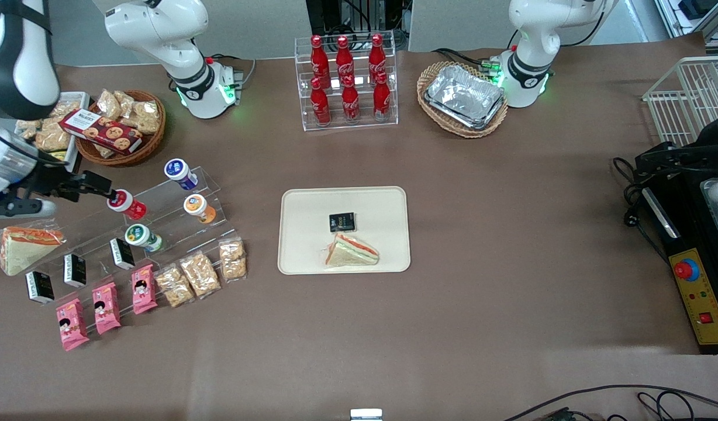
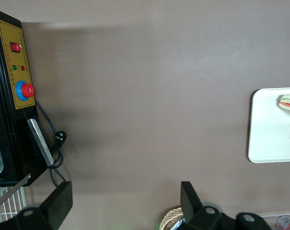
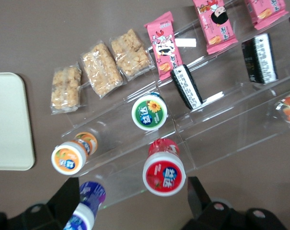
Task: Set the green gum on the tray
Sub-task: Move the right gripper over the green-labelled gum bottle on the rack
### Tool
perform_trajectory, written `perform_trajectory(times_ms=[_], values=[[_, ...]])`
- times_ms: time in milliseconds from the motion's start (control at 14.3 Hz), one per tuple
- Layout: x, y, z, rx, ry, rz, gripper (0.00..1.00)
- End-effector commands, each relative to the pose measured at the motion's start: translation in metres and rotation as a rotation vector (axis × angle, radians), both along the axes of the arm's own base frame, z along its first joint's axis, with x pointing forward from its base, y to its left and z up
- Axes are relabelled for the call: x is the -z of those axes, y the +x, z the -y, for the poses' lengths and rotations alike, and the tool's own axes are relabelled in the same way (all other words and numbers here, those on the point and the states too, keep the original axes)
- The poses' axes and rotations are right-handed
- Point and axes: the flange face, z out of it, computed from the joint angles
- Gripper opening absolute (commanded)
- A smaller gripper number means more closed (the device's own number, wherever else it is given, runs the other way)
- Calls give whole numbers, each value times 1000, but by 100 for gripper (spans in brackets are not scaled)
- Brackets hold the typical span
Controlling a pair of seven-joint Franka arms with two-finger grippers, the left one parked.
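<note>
The green gum should go on the cream tray, so my right gripper should next pick it up by its green-rimmed lid.
The green gum is a white canister with a green-rimmed lid, lying on the middle step of a clear acrylic stand; it also shows in the right wrist view. The cream tray lies mid-table and holds a wrapped sandwich and a small black packet; its corner shows in the right wrist view. My right gripper hovers open and empty above the stand, beside the red-lidded canister, farther from the front camera than the green gum. Its gap holds nothing.
Orange-lidded and blue-lidded canisters lie on the same stand. Black packets, pink snack packs and cereal bars lie nearer the front camera. A sandwich, snack basket and cola rack stand around.
</note>
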Motion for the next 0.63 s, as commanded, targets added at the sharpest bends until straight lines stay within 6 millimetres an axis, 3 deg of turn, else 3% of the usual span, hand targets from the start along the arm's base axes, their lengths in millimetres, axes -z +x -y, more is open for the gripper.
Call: perform_trajectory(times_ms=[0, 558], values=[[45, -12, -4, -44, -13, 55, 100], [110, 13, -15, -123, -69, 49, 100]])
